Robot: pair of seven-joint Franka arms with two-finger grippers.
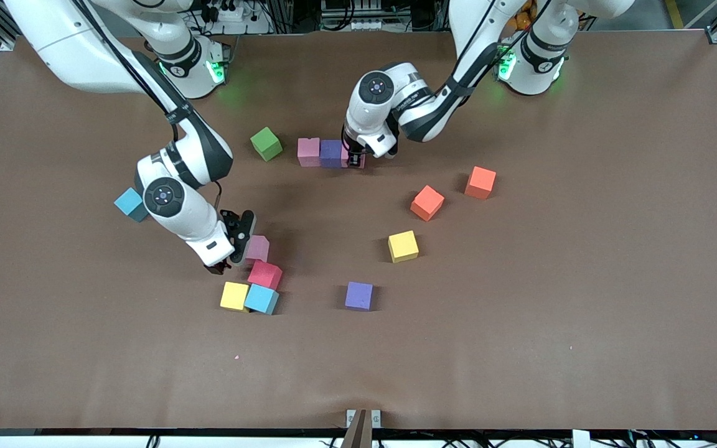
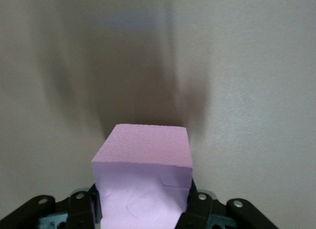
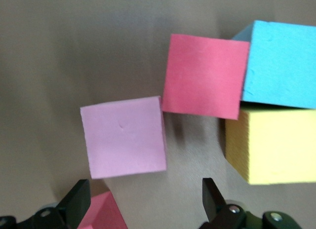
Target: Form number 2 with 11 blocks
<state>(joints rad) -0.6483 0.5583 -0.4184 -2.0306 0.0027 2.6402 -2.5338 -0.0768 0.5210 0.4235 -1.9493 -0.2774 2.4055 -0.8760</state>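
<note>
My right gripper's fingers would miss if they closed now: they are short of the loose pink block (image 3: 124, 137), and a red block's corner (image 3: 104, 214) is between them. They should move toward the loose pink block first.
A row of blocks lies toward the robots' bases: a pink block (image 1: 309, 151), a purple block (image 1: 331, 153), and a second pink block (image 1: 362, 163) (image 2: 143, 160) at the row's end. My left gripper (image 1: 353, 160) (image 2: 143, 211) is shut on that end block, low at the table. My right gripper (image 1: 228, 247) (image 3: 145, 202) hangs open beside a loose pink block (image 1: 259, 247) (image 3: 124, 136). By it lie a red block (image 1: 265, 274) (image 3: 206, 76), a yellow block (image 1: 234, 295) (image 3: 274, 145) and a light blue block (image 1: 262, 298) (image 3: 279, 63). A pink-red corner (image 3: 101, 214) shows by one right finger.
Loose on the table are a purple block (image 1: 358, 295), a yellow block (image 1: 403, 246) and two orange blocks (image 1: 427, 202) (image 1: 480, 182). A green cube (image 1: 266, 144) sits beside the row. A blue block (image 1: 128, 203) is partly hidden by the right arm.
</note>
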